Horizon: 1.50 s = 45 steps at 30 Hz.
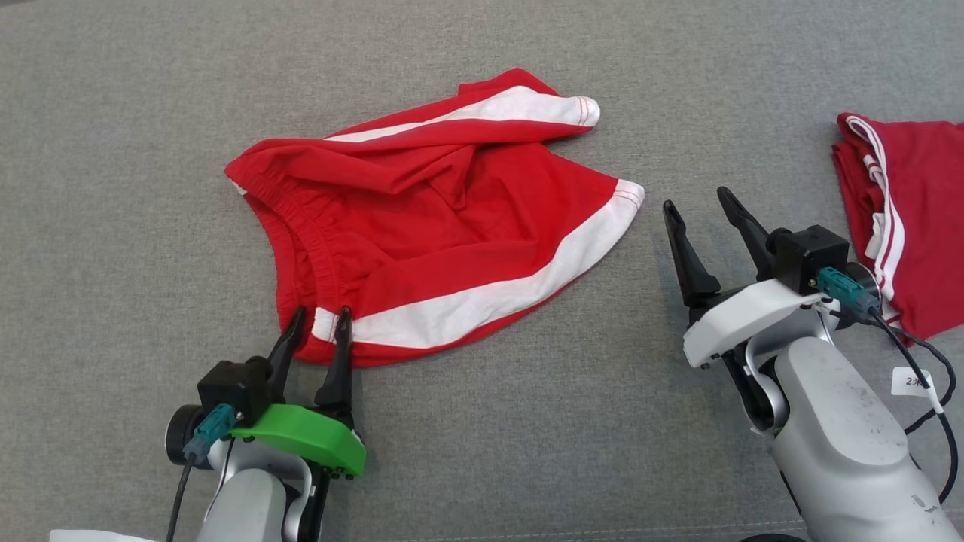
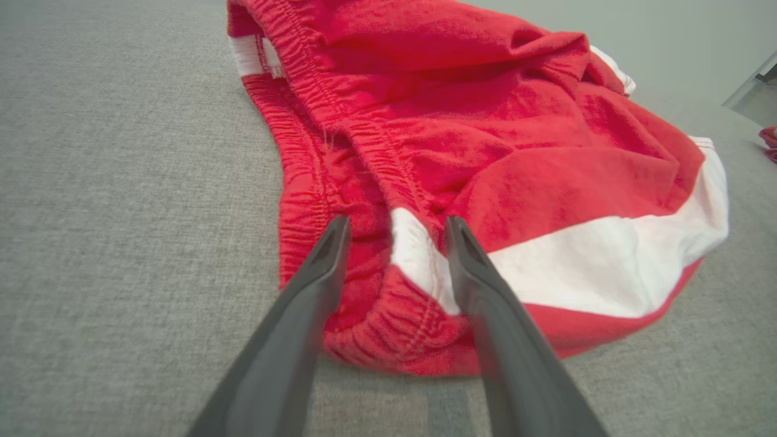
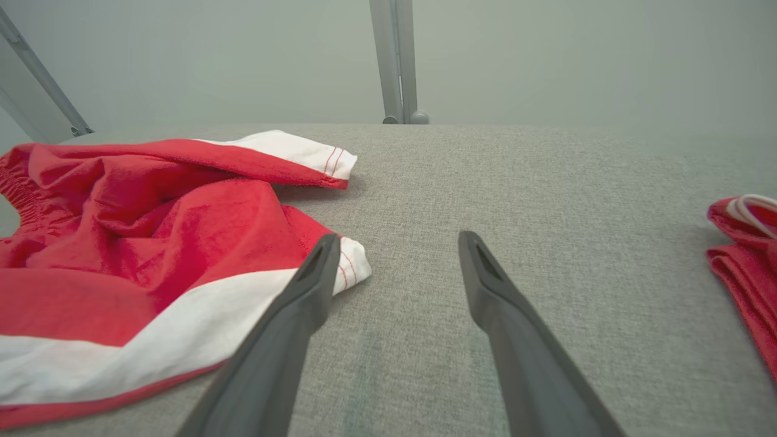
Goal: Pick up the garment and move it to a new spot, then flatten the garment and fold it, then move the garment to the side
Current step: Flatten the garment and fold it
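Note:
Next, my left gripper picks up the crumpled shorts by the striped waistband corner [image 1: 322, 327] [image 2: 415, 266] to flatten and fold them.
Red shorts with white side stripes [image 1: 437, 226] lie crumpled on the grey cloth surface, waistband to the left, legs to the right. My left gripper [image 1: 324, 315] is open at the near waistband corner [image 2: 400, 285], one finger on each side of the white stripe's end, tips over the fabric. Off the shorts' right leg hem [image 3: 352, 267], my right gripper [image 1: 700, 207] is open above bare surface, nothing between its fingers [image 3: 315, 273].
A second red garment with white stripes [image 1: 904, 211] lies folded at the right edge, close behind my right wrist. The grey padded surface [image 1: 113, 226] stretches wide on the left and far side. Metal frame posts [image 3: 394, 60] stand beyond the far edge.

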Tool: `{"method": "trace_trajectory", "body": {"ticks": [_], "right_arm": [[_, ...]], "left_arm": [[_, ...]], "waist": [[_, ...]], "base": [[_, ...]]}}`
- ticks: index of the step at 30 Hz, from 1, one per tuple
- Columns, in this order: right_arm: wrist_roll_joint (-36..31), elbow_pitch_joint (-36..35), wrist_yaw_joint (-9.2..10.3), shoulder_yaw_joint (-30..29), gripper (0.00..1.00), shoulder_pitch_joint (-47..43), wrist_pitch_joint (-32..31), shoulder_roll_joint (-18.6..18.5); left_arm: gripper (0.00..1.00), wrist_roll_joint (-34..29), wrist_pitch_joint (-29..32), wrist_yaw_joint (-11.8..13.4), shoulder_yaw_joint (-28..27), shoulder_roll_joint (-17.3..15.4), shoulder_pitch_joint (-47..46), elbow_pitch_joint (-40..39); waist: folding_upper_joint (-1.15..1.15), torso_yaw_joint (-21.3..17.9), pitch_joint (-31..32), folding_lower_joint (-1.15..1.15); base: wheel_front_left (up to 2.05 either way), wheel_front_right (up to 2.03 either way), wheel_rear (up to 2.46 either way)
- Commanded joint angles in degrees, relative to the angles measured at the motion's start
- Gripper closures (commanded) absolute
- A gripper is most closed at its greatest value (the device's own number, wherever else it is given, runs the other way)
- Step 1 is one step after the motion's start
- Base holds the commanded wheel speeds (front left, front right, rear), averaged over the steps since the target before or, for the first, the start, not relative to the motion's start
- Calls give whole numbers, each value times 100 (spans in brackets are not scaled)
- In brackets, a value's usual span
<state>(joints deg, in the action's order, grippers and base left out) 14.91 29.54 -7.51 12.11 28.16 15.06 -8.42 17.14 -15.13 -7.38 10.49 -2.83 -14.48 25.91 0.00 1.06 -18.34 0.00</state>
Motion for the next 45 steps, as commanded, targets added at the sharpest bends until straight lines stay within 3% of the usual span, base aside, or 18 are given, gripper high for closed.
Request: {"method": "trace_trajectory", "body": {"ticks": [1,2,5,6,7,15,22,30,42,43,44,45], "right_arm": [[28,22,6,-4,0,57,12,-52],[42,38,6,-2,0,71,12,-73],[94,88,6,68,0,140,12,-100],[94,88,6,68,0,140,12,-100],[116,113,6,95,0,156,12,-113],[343,297,6,462,0,285,13,-276],[761,392,6,1059,0,203,13,-426],[1336,354,6,1763,0,122,12,-633],[1615,533,6,2125,0,362,12,-672],[1610,582,6,2165,3,397,12,-680],[1613,648,6,2213,27,416,13,-687],[1638,708,6,2254,69,431,12,-679]], "left_arm": [[19,38,3,-13,70,-16,-39,-51],[24,44,3,-13,138,-15,-24,-61],[72,110,3,-13,203,-21,-5,-79],[72,110,3,-13,203,-21,-5,-79],[100,125,3,-13,225,-25,-7,-81],[100,40,3,-13,57,-82,24,-37],[100,-244,3,-2,-554,-73,110,-194],[100,-296,3,-3,-595,-33,104,-173],[100,-270,3,-3,-557,-17,119,-114],[100,-267,3,-3,-551,-16,128,-107],[100,-261,3,-3,-554,-15,135,-102],[100,-249,3,-3,-561,-16,146,-94]], "waist": [[0,85,-53,0],[0,104,-58,0],[0,156,-60,0],[0,156,-60,0],[0,175,-60,0],[0,282,-56,0],[0,324,-39,0],[0,287,-49,0],[0,343,-27,0],[0,354,-21,0],[0,362,-11,0],[0,369,6,0]], "base": [[0,0,0],[0,0,0],[0,0,0],[0,0,0],[0,0,0],[0,0,0],[0,0,0],[0,0,0],[0,0,0],[0,0,0],[0,0,0],[0,0,0]]}}
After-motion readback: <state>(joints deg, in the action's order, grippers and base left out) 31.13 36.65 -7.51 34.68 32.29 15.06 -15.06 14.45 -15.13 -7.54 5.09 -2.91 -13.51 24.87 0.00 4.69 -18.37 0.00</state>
